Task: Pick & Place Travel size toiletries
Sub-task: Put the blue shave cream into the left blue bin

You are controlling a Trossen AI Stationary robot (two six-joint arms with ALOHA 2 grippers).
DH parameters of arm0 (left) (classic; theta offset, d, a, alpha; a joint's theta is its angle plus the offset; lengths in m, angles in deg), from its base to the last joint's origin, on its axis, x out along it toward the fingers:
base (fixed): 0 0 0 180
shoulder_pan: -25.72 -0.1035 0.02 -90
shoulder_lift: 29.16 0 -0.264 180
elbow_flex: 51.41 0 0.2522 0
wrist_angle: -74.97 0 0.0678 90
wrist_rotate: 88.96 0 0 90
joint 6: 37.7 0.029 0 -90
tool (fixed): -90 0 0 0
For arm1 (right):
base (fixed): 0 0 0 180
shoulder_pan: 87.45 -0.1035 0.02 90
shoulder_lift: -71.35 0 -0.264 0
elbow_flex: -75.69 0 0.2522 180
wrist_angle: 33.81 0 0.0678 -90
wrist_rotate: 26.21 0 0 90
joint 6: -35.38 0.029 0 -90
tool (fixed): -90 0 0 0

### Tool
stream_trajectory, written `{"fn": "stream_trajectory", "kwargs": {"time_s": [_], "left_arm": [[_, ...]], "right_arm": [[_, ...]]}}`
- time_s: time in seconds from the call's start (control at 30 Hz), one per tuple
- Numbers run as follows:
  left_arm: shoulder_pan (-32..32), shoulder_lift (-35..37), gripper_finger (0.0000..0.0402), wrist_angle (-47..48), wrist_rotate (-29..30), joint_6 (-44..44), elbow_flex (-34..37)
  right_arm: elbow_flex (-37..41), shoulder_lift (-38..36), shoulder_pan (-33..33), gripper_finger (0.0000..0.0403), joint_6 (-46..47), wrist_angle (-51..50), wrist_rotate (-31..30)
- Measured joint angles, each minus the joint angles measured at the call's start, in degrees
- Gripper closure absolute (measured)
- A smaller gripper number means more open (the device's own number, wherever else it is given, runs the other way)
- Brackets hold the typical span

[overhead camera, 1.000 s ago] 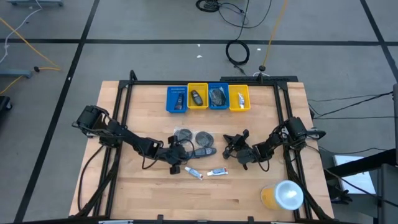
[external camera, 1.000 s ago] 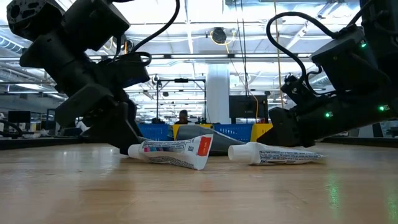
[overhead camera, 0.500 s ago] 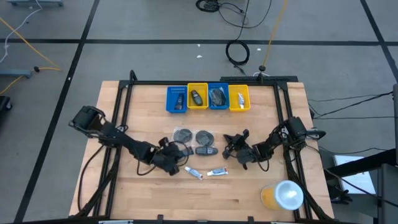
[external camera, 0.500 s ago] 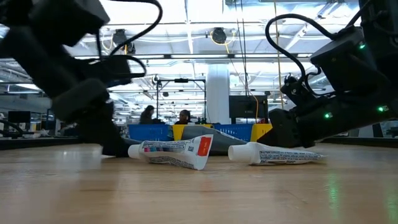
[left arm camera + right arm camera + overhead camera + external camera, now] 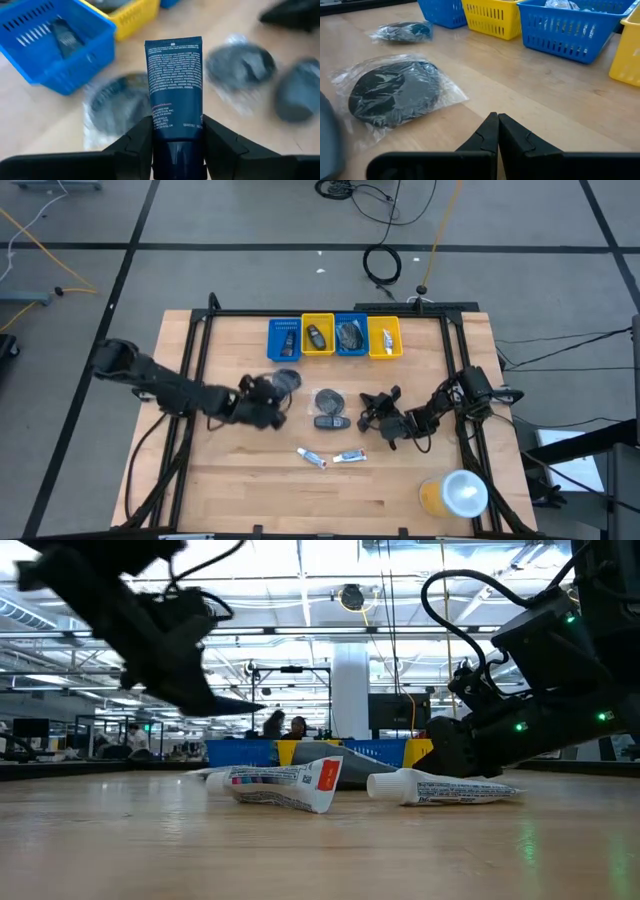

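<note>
The navy tube is held above the pouched disc, short of the blue bin, so my left gripper moves it toward the bin before release.
My left gripper is up off the table, shut on a dark navy tube with white print. Under it lies a round dark disc in a clear pouch. A second pouched disc and a dark bottle lie at the table's middle. Two small white tubes lie flat nearer the near edge. My right gripper is shut and holds nothing, low over the wood right of the second disc. My left gripper pinches the navy tube between its two fingers near the cap end. The tube lies along the fingers, and its flat crimped end points forward past them. It is lifted clear of the table.
A row of blue and yellow bins with items inside stands along the far edge. A large yellow cup with a white lid stands at the near right corner. Bare wood lies at the near left.
My left gripper has risen from the table with the navy tube and moved toward the far edge and slightly left, and is still moving, now over the left disc. The left disc has shifted toward the far edge and slightly left; the other items and my right arm have stayed where they were.
</note>
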Motion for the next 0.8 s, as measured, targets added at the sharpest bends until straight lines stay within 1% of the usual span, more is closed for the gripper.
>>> {"fn": "stream_trajectory", "kwargs": {"time_s": [0.17,0.33,0.4,0.53,0.67,0.8], "left_arm": [[-10.78,0.47,0.0271,-5.19,-3.44,6.86,0.00],[-21.52,0.47,0.0277,-8.10,-3.43,9.21,-0.04],[-25.51,0.47,0.0274,-10.89,-3.72,9.91,-0.04],[-32.65,-1.00,0.0270,-17.18,-8.71,11.65,-0.09],[-36.65,-4.66,0.0269,-22.95,-14.09,11.55,-0.24],[-37.61,-8.22,0.0269,-22.31,-14.31,10.35,-1.12]], "right_arm": [[0.00,0.00,0.02,0.0403,0.02,0.00,0.00],[0.00,0.00,0.02,0.0403,0.02,0.00,0.02],[-0.01,0.00,0.02,0.0403,0.00,0.01,0.02],[-0.01,0.00,0.02,0.0403,-0.05,0.02,0.02],[-0.02,0.00,0.02,0.0403,-0.09,0.04,0.00],[0.00,0.00,0.02,0.0403,-0.11,0.02,0.00]]}}
